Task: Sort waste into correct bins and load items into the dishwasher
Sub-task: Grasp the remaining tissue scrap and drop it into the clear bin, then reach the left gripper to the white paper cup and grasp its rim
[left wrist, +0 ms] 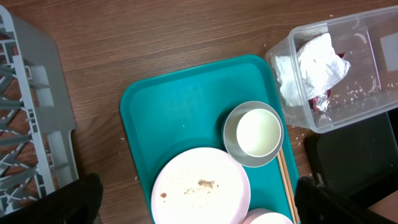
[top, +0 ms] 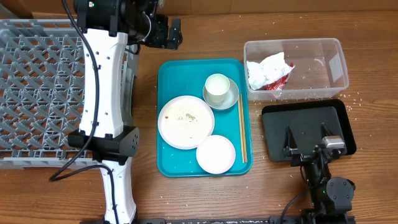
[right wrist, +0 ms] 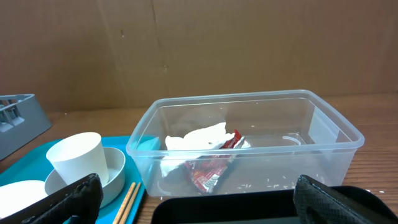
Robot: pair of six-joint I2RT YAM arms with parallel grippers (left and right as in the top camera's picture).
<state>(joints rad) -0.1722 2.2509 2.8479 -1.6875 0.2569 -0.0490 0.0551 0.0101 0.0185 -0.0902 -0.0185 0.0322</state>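
Note:
My left gripper next has to grip the white cup by its open rim, so that the cup's body and base stay free to load into the dish rack.
A crumpled white napkin and a red wrapper lie in the clear tub, with rice crumbs on its floor. In front of it sits the black tray. On the teal tray a white cup stands in a grey bowl, beside a crumb-speckled large plate and a small plate. My left gripper hangs open and holds nothing, above the teal tray's far edge. The right gripper is open over the black tray. The grey dish rack stands at the left.
Wooden chopsticks lie along the teal tray's right side. A few white crumbs are scattered on the wooden table beside the tub. My white left arm stretches along the rack's right edge. A cardboard wall stands behind the table.

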